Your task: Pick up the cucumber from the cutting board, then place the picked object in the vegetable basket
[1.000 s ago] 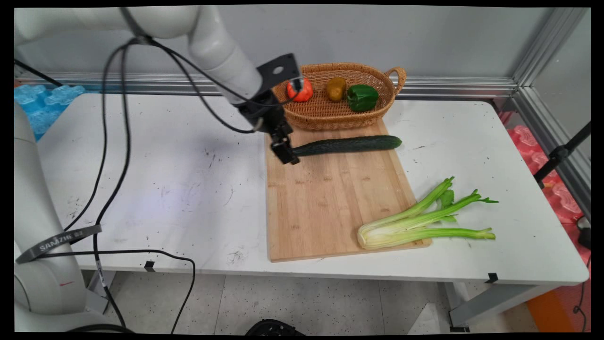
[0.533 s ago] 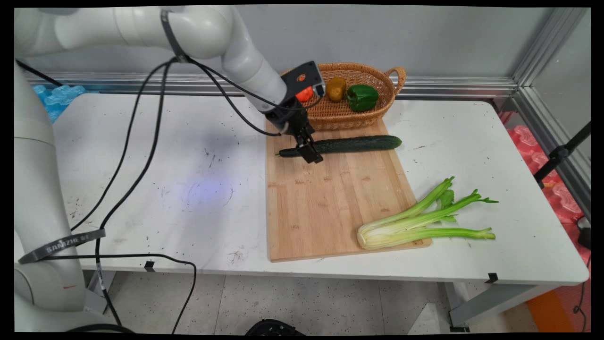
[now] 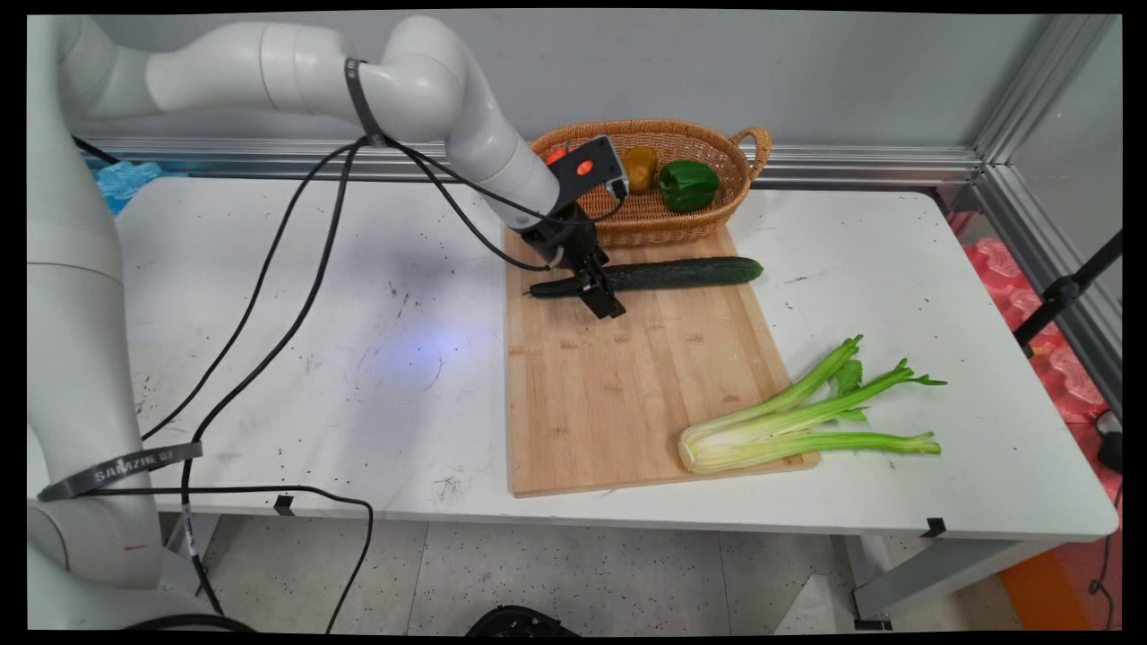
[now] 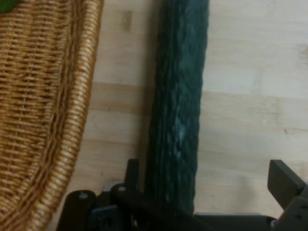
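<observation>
I need to put the cucumber in the wicker basket with the peppers, so I should grab it next with my gripper by its body near the slim end [image 3: 625,278].
A long dark green cucumber [image 3: 681,271] lies across the far end of a wooden cutting board [image 3: 627,394]. My gripper [image 3: 602,300] is down over the cucumber's left part, open. In the hand view the cucumber [image 4: 178,96] runs up between the two fingers [image 4: 284,180], close to the left one, with a wide gap to the right one. The wicker basket [image 4: 38,106] lies just left of it in that view.
The wicker basket [image 3: 717,215] behind the board holds a green pepper [image 3: 688,184], a brownish fruit [image 3: 641,167] and a red one, partly hidden by the hand. A celery bunch [image 3: 797,417] lies over the board's near right corner. Black cables hang from the arm on the left.
The gripper has moved right from the cucumber's left tip, along it, and now straddles it. The cucumber has not moved.
</observation>
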Controlling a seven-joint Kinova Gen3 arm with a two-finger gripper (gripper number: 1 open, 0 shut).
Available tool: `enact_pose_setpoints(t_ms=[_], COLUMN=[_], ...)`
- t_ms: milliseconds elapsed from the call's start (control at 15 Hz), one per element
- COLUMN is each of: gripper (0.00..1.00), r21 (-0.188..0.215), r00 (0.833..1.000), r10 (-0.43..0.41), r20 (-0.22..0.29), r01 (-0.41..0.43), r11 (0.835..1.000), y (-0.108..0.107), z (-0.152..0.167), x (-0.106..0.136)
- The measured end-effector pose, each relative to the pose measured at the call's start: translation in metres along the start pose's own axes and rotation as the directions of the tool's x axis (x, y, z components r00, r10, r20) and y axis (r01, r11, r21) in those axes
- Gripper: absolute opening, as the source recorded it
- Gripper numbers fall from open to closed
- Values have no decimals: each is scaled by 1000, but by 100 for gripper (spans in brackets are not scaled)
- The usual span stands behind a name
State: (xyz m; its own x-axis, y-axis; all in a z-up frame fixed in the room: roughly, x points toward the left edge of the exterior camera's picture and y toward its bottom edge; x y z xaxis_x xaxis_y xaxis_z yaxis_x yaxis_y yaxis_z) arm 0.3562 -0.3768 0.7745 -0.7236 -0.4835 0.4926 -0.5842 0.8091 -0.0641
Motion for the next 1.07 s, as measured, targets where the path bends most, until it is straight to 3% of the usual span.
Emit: enact_pose_setpoints(t_ms=[533,600,1067], gripper=[100,0,0], r21=[3,-1,-40], r00=[1000,1000,998], r10=[-23,-27,-64], r20=[-7,-7,-11], r01=[23,27,63], r11=[1000,1000,997], y=[-8,-8,-4], z=[14,14,5], x=[1,2,13])
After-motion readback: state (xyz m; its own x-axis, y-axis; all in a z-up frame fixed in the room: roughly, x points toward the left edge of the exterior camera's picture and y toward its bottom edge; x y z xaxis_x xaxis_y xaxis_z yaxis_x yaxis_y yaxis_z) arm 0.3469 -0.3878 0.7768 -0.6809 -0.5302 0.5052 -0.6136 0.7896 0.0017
